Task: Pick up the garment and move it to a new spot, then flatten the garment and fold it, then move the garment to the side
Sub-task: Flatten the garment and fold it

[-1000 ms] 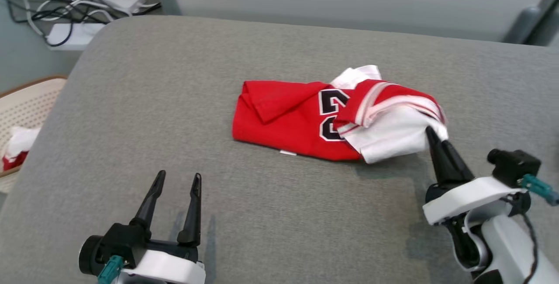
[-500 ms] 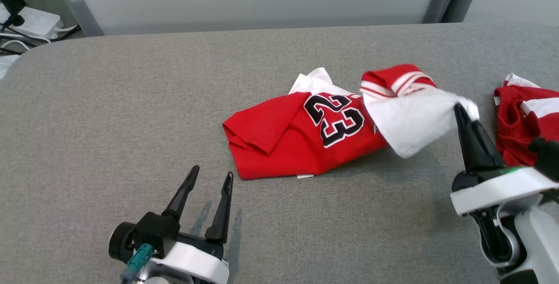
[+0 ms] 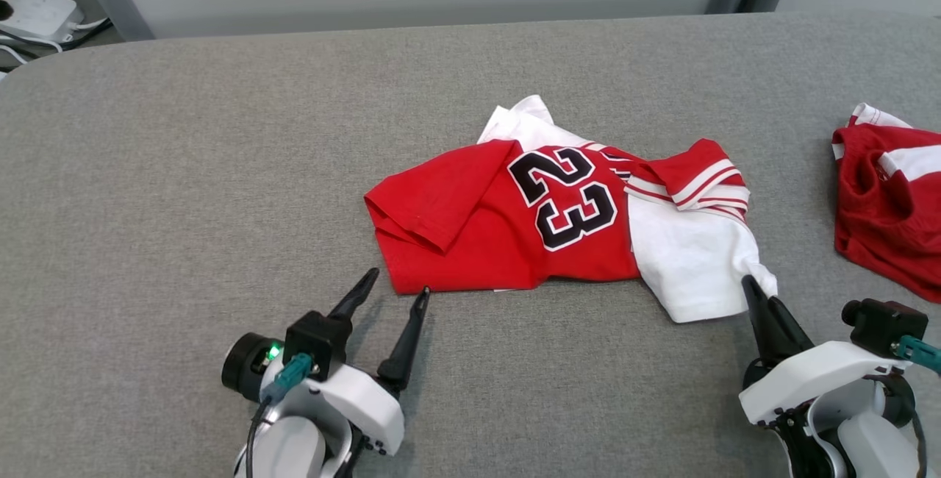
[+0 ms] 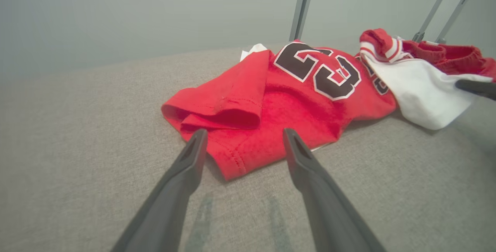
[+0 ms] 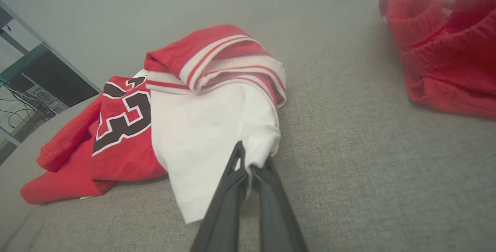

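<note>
The jersey (image 3: 514, 220) lies slack, so the left gripper grabs the red hem corner (image 3: 403, 285) that pokes out toward its fingers next.
A red and white jersey (image 3: 514, 220) with a black "23" lies crumpled in the middle of the grey padded surface (image 3: 184, 169). My right gripper (image 3: 751, 288) is shut on the jersey's white corner at its near right edge; the right wrist view has the white cloth (image 5: 209, 128) pinched between the fingertips of that gripper (image 5: 248, 159). My left gripper (image 3: 397, 283) is open, its tips just short of the jersey's near left hem. In the left wrist view the red hem (image 4: 232, 159) lies between the fingers of the left gripper (image 4: 242, 137).
A second red garment (image 3: 889, 206) with white trim lies at the right edge of the surface, also seen as the red garment (image 5: 445, 50) close to my right gripper. A power strip and cables (image 3: 37, 11) sit on the floor at the far left.
The camera turned right, bringing the second garment into view. My right gripper drew the white corner toward me and lowered it. My left gripper moved down toward the red hem.
</note>
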